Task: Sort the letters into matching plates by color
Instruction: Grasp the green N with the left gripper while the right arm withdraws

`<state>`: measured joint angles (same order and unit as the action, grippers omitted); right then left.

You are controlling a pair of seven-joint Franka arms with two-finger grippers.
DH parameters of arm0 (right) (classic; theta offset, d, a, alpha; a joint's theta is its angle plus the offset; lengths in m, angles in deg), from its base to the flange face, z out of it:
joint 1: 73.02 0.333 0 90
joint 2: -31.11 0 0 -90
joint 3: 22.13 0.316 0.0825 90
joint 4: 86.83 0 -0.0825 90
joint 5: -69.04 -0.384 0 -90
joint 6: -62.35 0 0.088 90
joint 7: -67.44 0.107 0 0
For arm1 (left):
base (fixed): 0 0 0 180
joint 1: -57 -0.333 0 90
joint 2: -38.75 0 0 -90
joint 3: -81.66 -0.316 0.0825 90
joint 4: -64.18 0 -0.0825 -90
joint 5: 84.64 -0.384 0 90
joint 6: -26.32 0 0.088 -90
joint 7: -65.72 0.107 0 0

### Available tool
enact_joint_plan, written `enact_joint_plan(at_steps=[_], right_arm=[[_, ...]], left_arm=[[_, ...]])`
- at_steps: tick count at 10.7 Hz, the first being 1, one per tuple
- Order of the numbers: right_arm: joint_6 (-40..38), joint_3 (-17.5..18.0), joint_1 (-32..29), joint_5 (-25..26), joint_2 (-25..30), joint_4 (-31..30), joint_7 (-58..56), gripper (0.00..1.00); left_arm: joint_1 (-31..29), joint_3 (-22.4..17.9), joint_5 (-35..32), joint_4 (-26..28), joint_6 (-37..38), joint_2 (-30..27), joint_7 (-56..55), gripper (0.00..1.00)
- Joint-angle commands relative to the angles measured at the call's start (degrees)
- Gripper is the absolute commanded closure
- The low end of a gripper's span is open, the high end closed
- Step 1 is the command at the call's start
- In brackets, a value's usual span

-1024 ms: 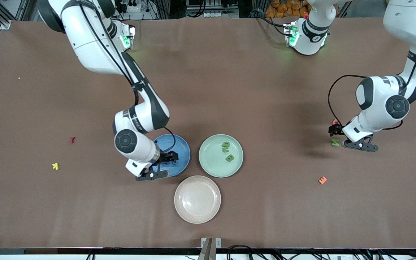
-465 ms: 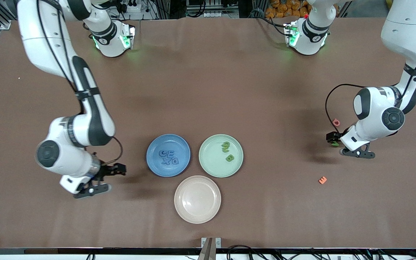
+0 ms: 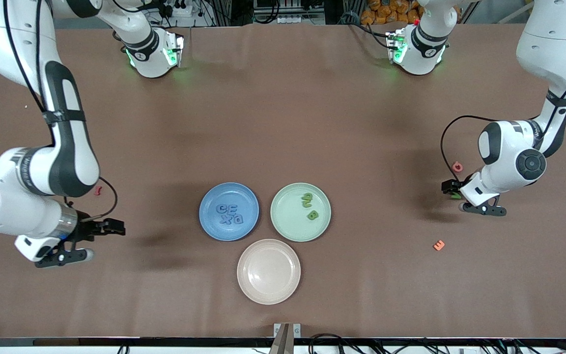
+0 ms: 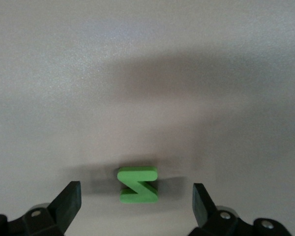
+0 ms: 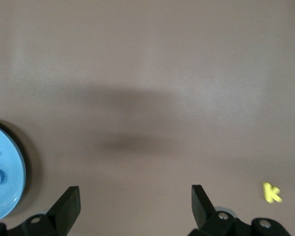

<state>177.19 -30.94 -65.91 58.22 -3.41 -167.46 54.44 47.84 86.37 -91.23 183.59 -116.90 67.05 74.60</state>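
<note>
I need to sort the green letter onto the mint green plate (image 3: 300,212), so next I need to pick it up by the ends of its parallel bars with my left gripper.
The blue plate (image 3: 229,211) holds several blue letters (image 3: 229,214). Beside it, the mint green plate (image 3: 300,212) holds two green letters (image 3: 307,198). A third green letter (image 4: 137,184) lies flat on the table toward the left arm's end. My left gripper (image 4: 136,197) stands open around it, with both fingers apart from it. In the front view this letter (image 3: 455,195) peeks out under the left gripper (image 3: 452,190). My right gripper (image 3: 112,227) is open and empty over bare table toward the right arm's end. The blue plate's edge (image 5: 12,162) shows in the right wrist view.
A beige-pink plate (image 3: 268,271) lies nearer the front camera than the two plates. A yellow letter (image 5: 271,192) lies by the right gripper and a red one (image 3: 98,191) by the right forearm. A pink-red letter (image 3: 457,166) and an orange one (image 3: 439,245) lie near the left gripper.
The right arm swung away from the blue plate toward its own end of the table, uncovering the blue letters. The left gripper shifted over the green letter and now straddles it.
</note>
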Motion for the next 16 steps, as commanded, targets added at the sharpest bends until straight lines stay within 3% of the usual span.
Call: enact_joint_plan(at_steps=[1, 4, 5, 6, 11, 16], right_arm=[[-9.1, -1.4, -0.3, 3.3, 8.8, -2.5, 0.0, 0.0], [-20.3, -1.4, -1.0, 5.0, 16.0, -2.4, 0.2, 0.0], [-23.1, -1.4, -0.7, 5.0, 18.2, -2.4, 0.9, 0.0], [-25.5, -1.1, -0.3, 5.0, 20.4, -2.5, 3.5, 0.0], [-32.5, -0.8, 4.1, 8.6, 28.5, -2.4, 18.1, 0.0], [-33.6, -1.6, 2.7, 9.4, 30.1, -1.6, 18.4, 0.0]], left_arm=[[-0.3, 0.1, 0.3, 1.1, -3.4, 0.7, 0.4, 0.0], [-0.4, 0.1, 0.3, 1.3, -3.5, 0.7, 0.5, 0.0], [-0.4, 0.1, 0.3, 1.3, -3.6, 0.6, 0.5, 0.33], [-1.2, 0.1, 0.3, 1.3, -3.6, 0.5, 0.4, 0.99], [-1.1, 0.1, 1.0, 2.1, -3.6, -0.5, -2.4, 1.0], [-0.7, 2.9, 1.0, -1.9, -2.2, -1.5, -8.5, 1.0]])
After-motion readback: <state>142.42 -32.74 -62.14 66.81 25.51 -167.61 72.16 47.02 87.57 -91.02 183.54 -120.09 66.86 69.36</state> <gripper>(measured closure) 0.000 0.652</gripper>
